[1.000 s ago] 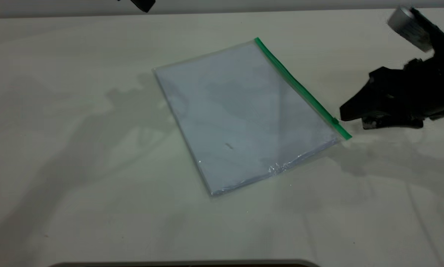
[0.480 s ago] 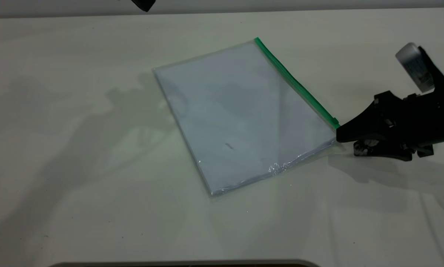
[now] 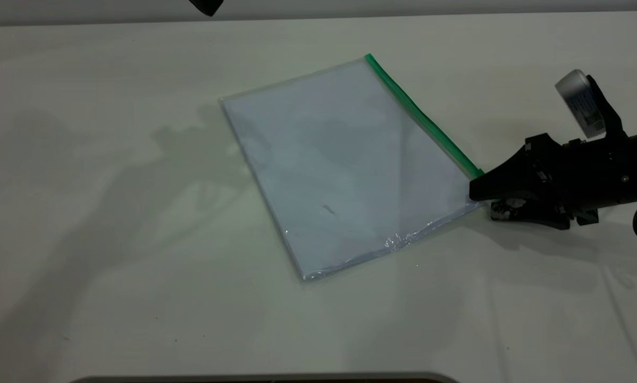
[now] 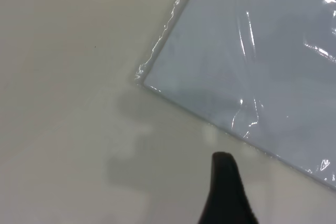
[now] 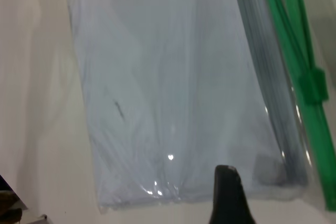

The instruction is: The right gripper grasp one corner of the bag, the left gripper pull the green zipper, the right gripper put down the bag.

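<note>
The bag's green zipper should stay free to pull, so next my right gripper will grab the bag by its corner [image 5: 299, 184] beside the slider tab.
The bag [image 3: 345, 170] lies flat on the table, pale sheets showing through the clear plastic. The green zipper [image 3: 425, 119] runs along its right edge, and its slider tab [image 3: 478, 171] sits at the near end. My right gripper [image 3: 478, 199] is low over the table at the bag's near right corner, jaws apart, covering the end of the green strip. In the right wrist view one finger [image 5: 226, 192] overlaps the bag's [image 5: 173, 87] short edge beside the zipper [image 5: 294, 40] and slider [image 5: 315, 85]. My left gripper [image 3: 207, 5] hangs at the far edge, apart from the bag.
The white table [image 3: 111, 213] carries nothing else. In the left wrist view one dark finger [image 4: 226, 192] hangs above bare table next to a bag corner [image 4: 144, 80]. A grey rim with rounded corners shows at the bottom of the exterior view.
My right gripper has come down and moved left to the bag's near right corner, now covering the end of the green strip. The bag and the left arm have not moved.
</note>
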Controlling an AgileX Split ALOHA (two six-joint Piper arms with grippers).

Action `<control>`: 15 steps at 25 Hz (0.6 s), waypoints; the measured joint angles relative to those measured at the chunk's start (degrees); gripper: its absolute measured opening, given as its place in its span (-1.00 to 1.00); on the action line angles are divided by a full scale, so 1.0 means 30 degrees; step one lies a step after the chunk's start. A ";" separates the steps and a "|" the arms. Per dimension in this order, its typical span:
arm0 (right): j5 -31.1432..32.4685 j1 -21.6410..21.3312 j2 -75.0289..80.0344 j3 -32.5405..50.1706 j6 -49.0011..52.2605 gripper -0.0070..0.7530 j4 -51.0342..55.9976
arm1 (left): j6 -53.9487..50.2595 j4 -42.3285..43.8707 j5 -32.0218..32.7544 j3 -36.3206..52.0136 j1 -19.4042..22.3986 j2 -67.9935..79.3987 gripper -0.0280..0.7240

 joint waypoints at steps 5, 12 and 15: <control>0.0110 0.0403 0.0131 -0.0293 0.0000 0.43 -0.0002 | 0.0000 -0.0028 -0.0049 0.0000 0.0000 0.0000 0.64; 0.0143 0.0907 0.0648 -0.0841 0.0000 0.31 0.0007 | 0.0000 -0.0301 -0.0249 0.0000 0.0000 0.0000 0.64; 0.0308 0.0907 0.0936 -0.0997 0.0060 0.17 0.0007 | 0.0000 -0.0315 -0.0264 0.0000 0.0000 0.0000 0.64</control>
